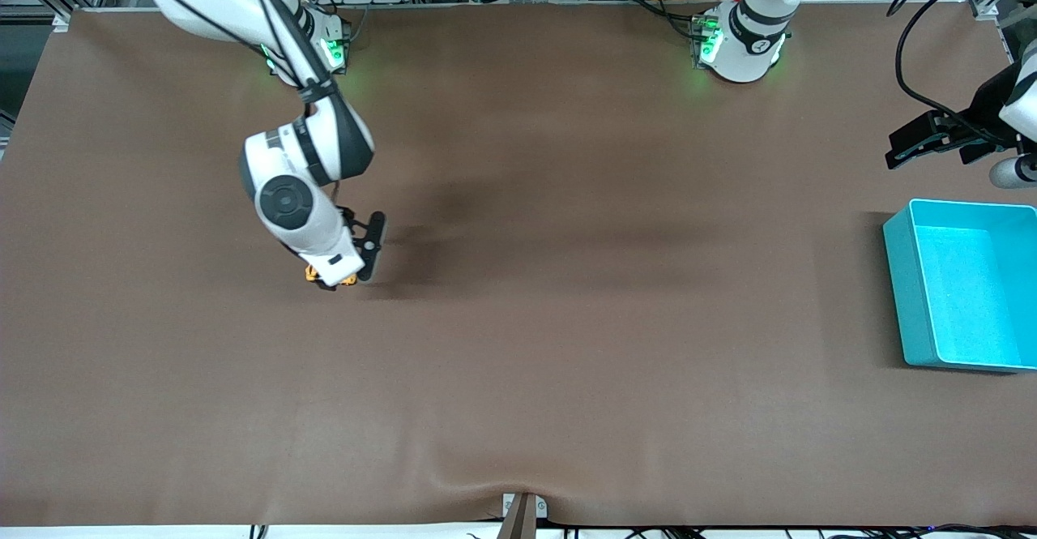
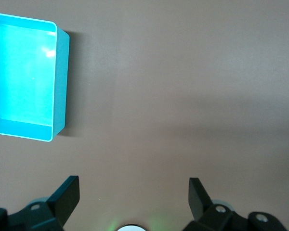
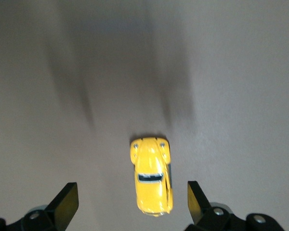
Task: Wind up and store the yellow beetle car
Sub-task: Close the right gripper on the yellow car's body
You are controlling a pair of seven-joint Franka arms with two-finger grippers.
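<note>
My right gripper grabs the yellow beetle car by its sides behind the windshield [image 3: 153, 195] next, to wind and store it.
The yellow beetle car [image 3: 151, 180] lies on the brown table between the spread fingers of my right gripper [image 3: 132, 202], closer to one fingertip [image 3: 195, 198] and touching neither. In the front view the right gripper [image 1: 344, 267] hangs low over the car [image 1: 349, 280], whose orange-yellow edges just peek out from under the hand. The right gripper is open and holds nothing. My left gripper [image 2: 134, 195] is open and empty. It waits above the table [image 1: 923, 142] at the left arm's end, beside the turquoise bin [image 1: 895, 280].
The turquoise bin [image 2: 61, 82] is open-topped with nothing in it and stands at the left arm's end of the table. A brown mat [image 1: 567, 344] covers the table. Cables and clutter run along the edge by the robot bases.
</note>
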